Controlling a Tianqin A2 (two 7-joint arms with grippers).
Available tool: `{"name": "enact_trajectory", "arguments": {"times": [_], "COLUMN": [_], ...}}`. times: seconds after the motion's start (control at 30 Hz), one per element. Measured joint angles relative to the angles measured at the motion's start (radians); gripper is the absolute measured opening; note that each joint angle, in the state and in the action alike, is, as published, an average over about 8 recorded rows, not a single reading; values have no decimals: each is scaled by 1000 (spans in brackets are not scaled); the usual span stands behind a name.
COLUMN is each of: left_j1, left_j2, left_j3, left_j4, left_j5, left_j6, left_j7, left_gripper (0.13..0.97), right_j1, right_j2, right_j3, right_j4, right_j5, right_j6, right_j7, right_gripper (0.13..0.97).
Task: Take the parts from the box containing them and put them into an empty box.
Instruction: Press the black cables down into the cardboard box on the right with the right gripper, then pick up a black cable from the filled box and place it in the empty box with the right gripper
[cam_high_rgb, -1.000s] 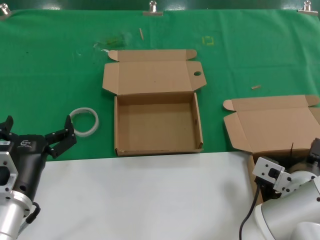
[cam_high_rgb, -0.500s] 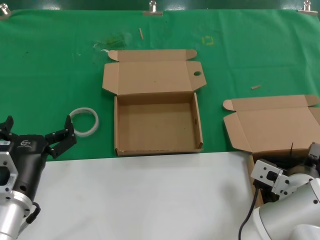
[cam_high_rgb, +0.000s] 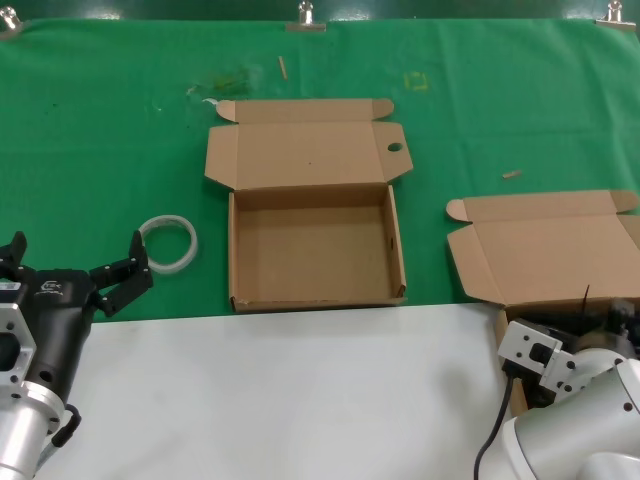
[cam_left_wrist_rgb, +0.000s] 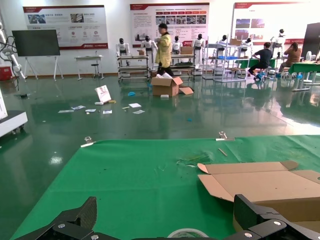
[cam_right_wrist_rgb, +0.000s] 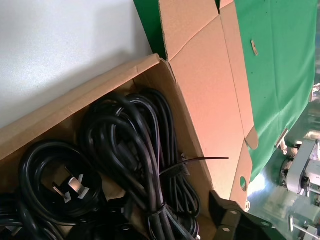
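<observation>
My right gripper is to grab the cord next by its tied middle (cam_right_wrist_rgb: 159, 210), where the strands bunch narrow, because the cord's loops fan out wide and slack.
The empty box (cam_high_rgb: 397, 250) lies open at mid-table on the green cloth, its raised lid bearing a tab with a round hole. The box containing the parts (cam_high_rgb: 470, 270) sits at the right edge, lid folded back, with my right arm (cam_high_rgb: 560, 375) over its tray. In the right wrist view, looped black power cords (cam_right_wrist_rgb: 135, 150) fill that box (cam_right_wrist_rgb: 75, 107). My right gripper (cam_right_wrist_rgb: 160, 227) is open just above them, with one finger (cam_right_wrist_rgb: 227, 220) next to the lid-side wall and a tied bundle between the jaws. My left gripper (cam_high_rgb: 75, 258) hangs open at the near left, holding nothing.
A white translucent ring (cam_high_rgb: 168, 243) lies on the cloth just ahead of the left gripper, left of the empty box. A white tabletop strip (cam_high_rgb: 300, 390) runs along the near edge. Small scraps (cam_high_rgb: 512, 174) dot the cloth. Metal clips (cam_high_rgb: 306, 15) hold its far edge.
My right wrist has sunk a little lower over the right-hand box. The left arm, both boxes and the ring have not moved.
</observation>
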Motion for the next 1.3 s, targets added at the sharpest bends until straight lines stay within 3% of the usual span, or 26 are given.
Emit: {"name": "enact_trajectory", "arguments": {"times": [0.2,0.5,0.93,1.3], "left_j1": [0,0,0,0], "left_j2": [0,0,0,0], "left_j3": [0,0,0,0], "left_j4": [0,0,0,0], "left_j5": [0,0,0,0], "left_j6": [0,0,0,0], "left_j7": [0,0,0,0], "left_gripper": [965,965,965,965], "right_j1": [1,0,3,19], "right_j2": [0,0,0,0], "right_j3": [-2,-4,-12,-37], "right_j4": [1,3,18,164], "right_j5": [0,6,18,9], "right_j6": [-2,-4,-3,59], "right_j7": [3,9,15,1], "right_gripper": [462,290,240,239]}}
